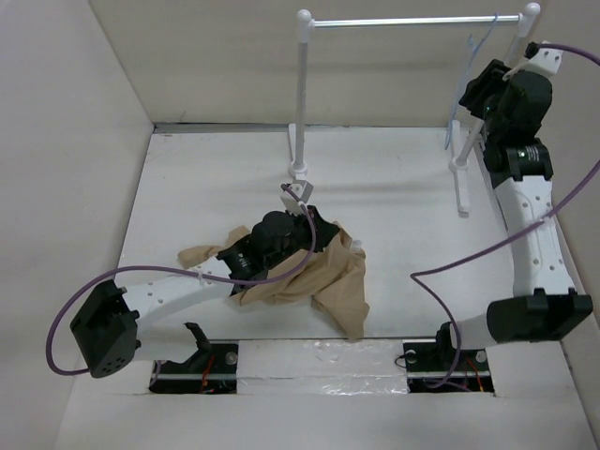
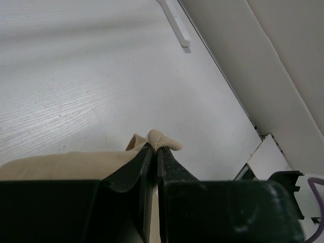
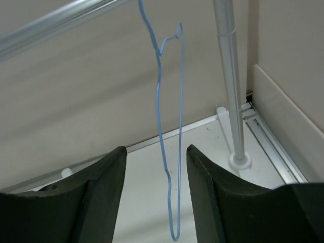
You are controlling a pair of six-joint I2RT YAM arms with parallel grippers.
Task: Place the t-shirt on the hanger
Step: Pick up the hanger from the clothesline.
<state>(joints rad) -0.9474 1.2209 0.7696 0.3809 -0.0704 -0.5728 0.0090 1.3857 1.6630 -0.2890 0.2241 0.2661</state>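
I need to grab the hanger by its near side arm (image 1: pixel 457 99) with my right gripper next, so the hook and far end stay free for the t-shirt (image 1: pixel 333 281).
The tan t-shirt (image 1: pixel 333 281) lies crumpled on the white table in front of the left arm. My left gripper (image 1: pixel 328 236) is shut on a rolled hem of the t-shirt (image 2: pixel 163 140), held well above the table; in the left wrist view the gripper (image 2: pixel 154 147) shows tan cloth trailing to its left. The pale-blue wire hanger (image 1: pixel 466 89) hangs from the silver rail at the back right. My right gripper (image 1: pixel 478 98) is raised beside it, open. In the right wrist view the hanger (image 3: pixel 161 101) hangs between the spread fingers of the gripper (image 3: pixel 156 152), touching neither.
The tall white rack with a silver rail (image 1: pixel 412 21) stands at the back, its posts at the left (image 1: pixel 302 103) and right (image 3: pixel 228 76). A rack foot (image 2: pixel 174 23) lies ahead of the left gripper. Walls enclose the table on three sides.
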